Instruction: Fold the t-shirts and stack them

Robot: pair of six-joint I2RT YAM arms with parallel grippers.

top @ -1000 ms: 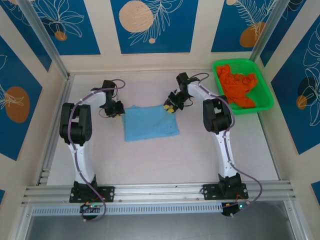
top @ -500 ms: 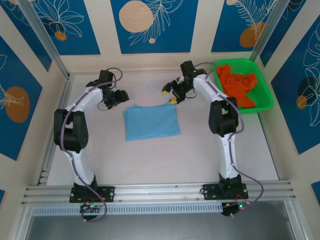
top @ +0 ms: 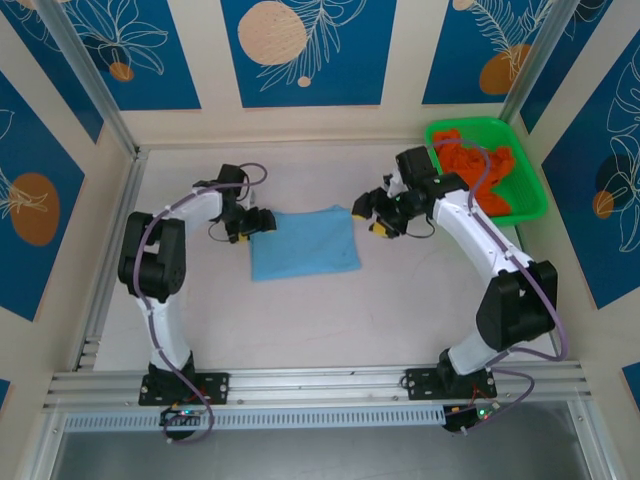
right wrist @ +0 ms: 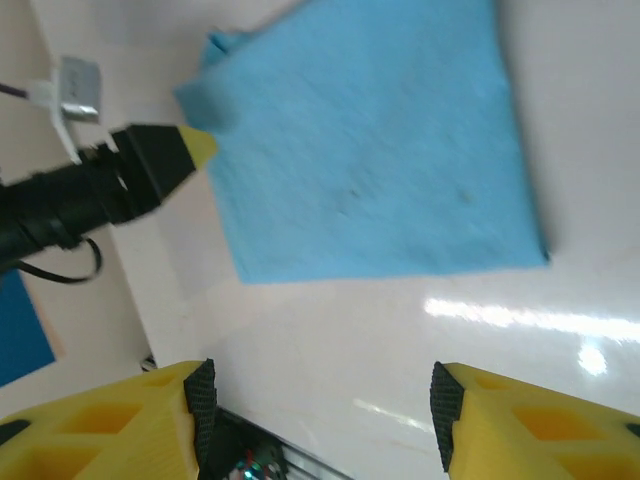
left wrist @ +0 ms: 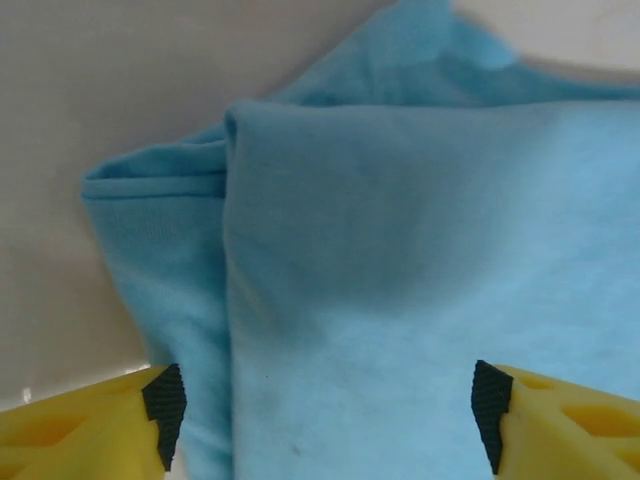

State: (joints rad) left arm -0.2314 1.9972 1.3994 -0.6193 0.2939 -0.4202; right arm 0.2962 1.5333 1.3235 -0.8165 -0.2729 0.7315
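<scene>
The robot should slide the folded light blue t-shirt flat aside for stacking, so its left gripper should next grab the t-shirt by its layered side edge [top: 254, 241] [left wrist: 238, 408].
The light blue t-shirt [top: 303, 243] lies folded into a flat rectangle at the middle of the table. My left gripper [top: 258, 222] is at its left edge, open, with its fingers straddling the layered cloth [left wrist: 400, 250] and nothing clamped. My right gripper [top: 378, 215] hovers just off the shirt's far right corner, open and empty. In the right wrist view it [right wrist: 320, 410] hangs over bare table with the blue t-shirt [right wrist: 370, 160] beyond it. The orange t-shirt [top: 490, 170] lies crumpled in the green basket.
The green mesh basket [top: 520, 217] stands at the back right, close behind my right arm. Metal frame posts and patterned walls close in the table on three sides. The left gripper's yellow tip [right wrist: 195, 148] pokes in beside the shirt in the right wrist view.
Both grippers have opened and let go of the blue t-shirt's far corners. The right arm swung out to the right; the left gripper rose, then came back to the shirt's left edge.
</scene>
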